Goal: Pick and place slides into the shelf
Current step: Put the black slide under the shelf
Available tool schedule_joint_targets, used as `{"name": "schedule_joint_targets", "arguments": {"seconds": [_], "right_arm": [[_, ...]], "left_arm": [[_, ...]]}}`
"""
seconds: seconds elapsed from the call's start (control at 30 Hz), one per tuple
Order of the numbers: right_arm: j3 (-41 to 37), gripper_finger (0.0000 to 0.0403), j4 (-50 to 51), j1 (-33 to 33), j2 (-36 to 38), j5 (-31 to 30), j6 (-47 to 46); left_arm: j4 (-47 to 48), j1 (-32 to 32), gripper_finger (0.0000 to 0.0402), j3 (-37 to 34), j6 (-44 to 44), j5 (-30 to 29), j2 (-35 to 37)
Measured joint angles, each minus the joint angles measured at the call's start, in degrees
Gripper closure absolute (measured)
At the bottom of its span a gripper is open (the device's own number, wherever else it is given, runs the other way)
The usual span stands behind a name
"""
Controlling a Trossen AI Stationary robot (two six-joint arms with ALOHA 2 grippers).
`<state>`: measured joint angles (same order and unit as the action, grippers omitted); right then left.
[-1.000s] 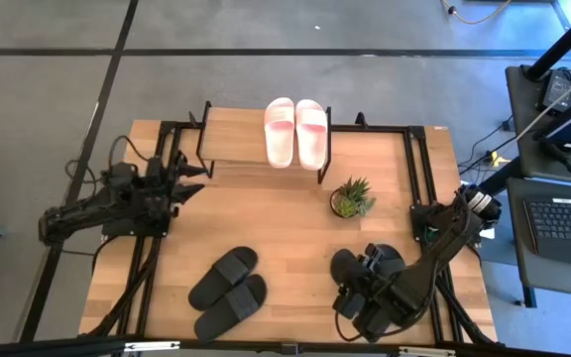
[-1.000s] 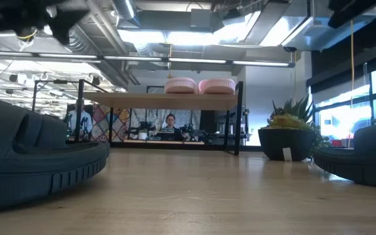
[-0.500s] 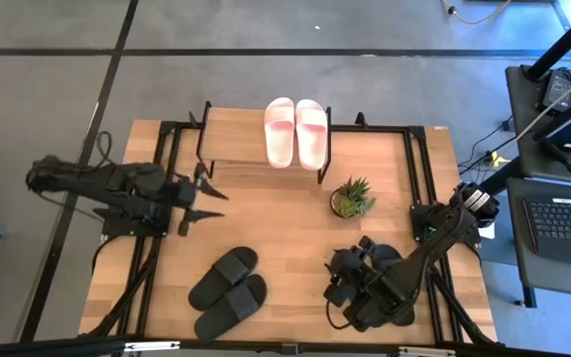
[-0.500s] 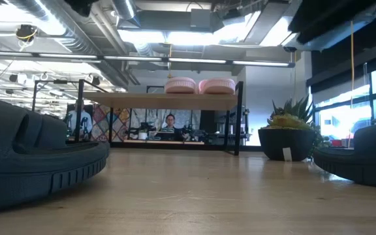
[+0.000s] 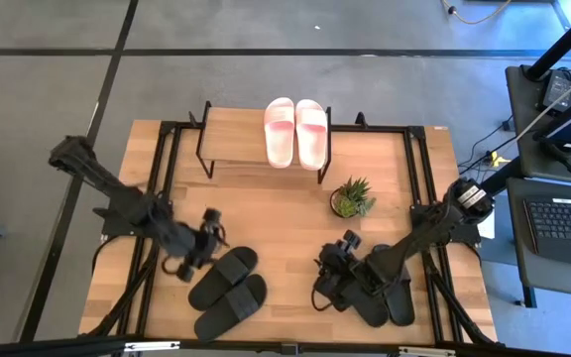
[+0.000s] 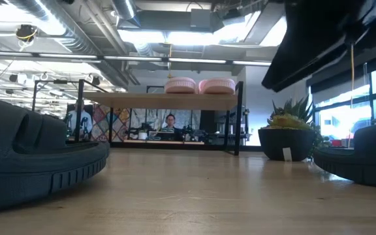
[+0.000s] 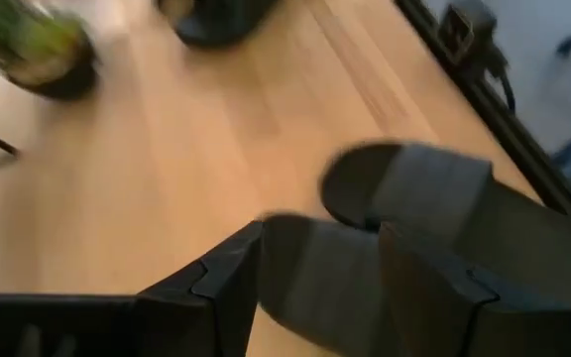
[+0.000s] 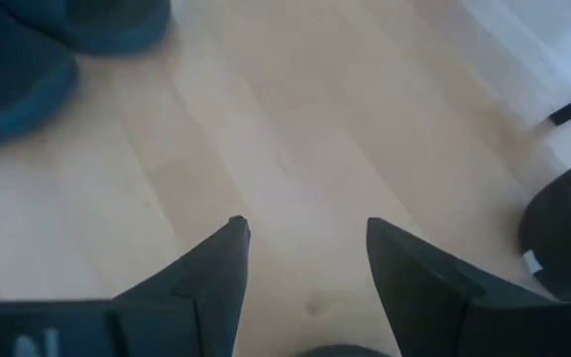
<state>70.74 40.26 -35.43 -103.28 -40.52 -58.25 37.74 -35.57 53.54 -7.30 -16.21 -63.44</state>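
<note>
My left gripper grabs the black slide by its ribbed strap (image 5: 234, 267) next, to set it under the shelf (image 5: 236, 139).
Two pale pink slides (image 5: 295, 132) lie side by side on the plank top of the shelf (image 5: 236, 139) at the table's far side. One black pair (image 5: 228, 293) lies at the near left. My left gripper (image 5: 209, 230) hangs open just beyond its far end, and in the left wrist view its fingers stand over that pair (image 7: 414, 193). A second black pair (image 5: 399, 302) lies at the near right, largely under my right arm. My right gripper (image 5: 327, 281) is open over bare wood (image 8: 305, 238) to the left of that pair.
A small potted plant (image 5: 352, 198) stands right of the table's middle, in front of the shelf's right end. Black rails (image 5: 419, 178) run along both sides of the table. In the low view, black slides (image 6: 31, 156) fill the left and right foreground.
My left gripper has swung from beside the shelf's left end toward the near edge and the table's middle, tipping downward, and now hangs at the left black pair. My right gripper has moved toward the table's left and lower, off the right black pair. No slide has moved.
</note>
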Motion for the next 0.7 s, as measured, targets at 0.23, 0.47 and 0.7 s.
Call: {"name": "schedule_joint_targets", "arguments": {"seconds": [0.23, 0.47, 0.7], "right_arm": [[0.0, 0.0197, 1.23, 3.33, 0.0, 0.24, 5.12], [0.0, 0.0197, 1.53, 4.42, 0.0, 0.29, 7.79], [0.0, 0.0197, 3.77, 4.4, 0.0, 2.22, 7.65]], "left_arm": [[0.27, -7.97, 0.0212, 0.0, -4.47, -6.03, -11.75], [0.17, -11.11, 0.0212, 0.0, -4.34, -10.03, -21.13], [0.0, -11.92, 0.0212, -0.01, -4.28, -13.5, -26.14]]}}
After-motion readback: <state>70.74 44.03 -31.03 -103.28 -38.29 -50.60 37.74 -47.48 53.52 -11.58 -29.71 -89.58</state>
